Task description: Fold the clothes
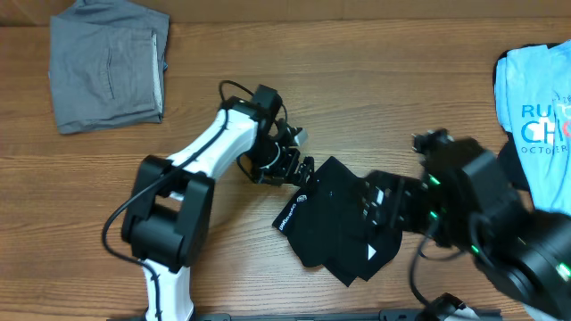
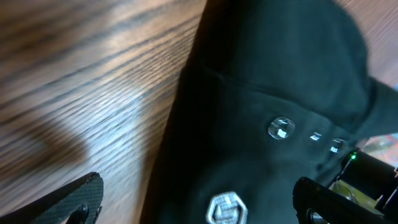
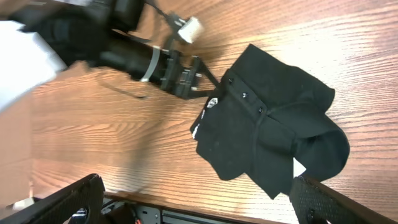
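The left gripper grabs the black garment [image 1: 335, 223] across its bundled edge beside the buttons next, to lay it onto the grey garment.
A black garment [image 1: 335, 223] lies crumpled on the wooden table, with a white logo and small snaps; it also shows in the left wrist view [image 2: 267, 93] and the right wrist view [image 3: 267, 134]. My left gripper [image 1: 299, 165] is open at the garment's upper left edge, its fingers either side of the logo [image 2: 199, 208]. My right gripper [image 1: 393, 209] is open and held above the garment's right side, nothing between its fingers [image 3: 199, 202].
A folded grey garment [image 1: 107, 62] lies at the back left. A light blue T-shirt [image 1: 540, 107] with printed letters lies at the right edge. The table's front edge [image 3: 186, 214] is close below the black garment.
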